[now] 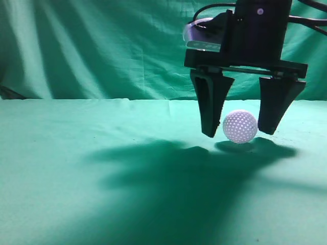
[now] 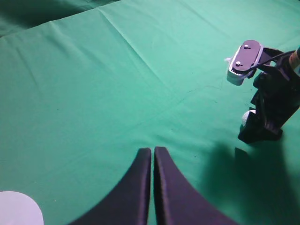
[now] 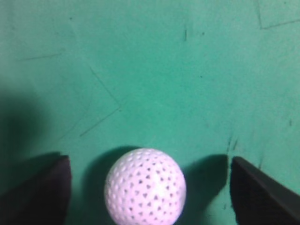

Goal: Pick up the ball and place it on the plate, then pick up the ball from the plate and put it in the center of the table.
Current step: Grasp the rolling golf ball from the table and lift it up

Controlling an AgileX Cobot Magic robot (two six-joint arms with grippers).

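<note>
My fingers reach down beside the white dimpled ball (image 1: 240, 126) (image 3: 145, 186) near the green table. My right gripper needs to close on it now, because that would hold the ball.
The white dimpled ball (image 1: 240, 126) rests on the green table (image 1: 76, 168). My right gripper (image 1: 239, 130) is open, with one black finger on each side of the ball and gaps to both. The right wrist view shows the ball (image 3: 145, 186) between the two fingers (image 3: 150, 187), not touched by either. My left gripper (image 2: 153, 151) is shut and empty, hovering over bare cloth. In the left wrist view a sliver of the ball (image 2: 247, 116) shows beside the right arm. The edge of a white plate (image 2: 18, 209) shows at the bottom left of that view.
A draped green curtain (image 1: 102, 46) hangs behind the table. The right arm's body and its wrist camera (image 2: 243, 61) stand over the ball. The arm's large dark shadow (image 1: 173, 178) falls across the cloth.
</note>
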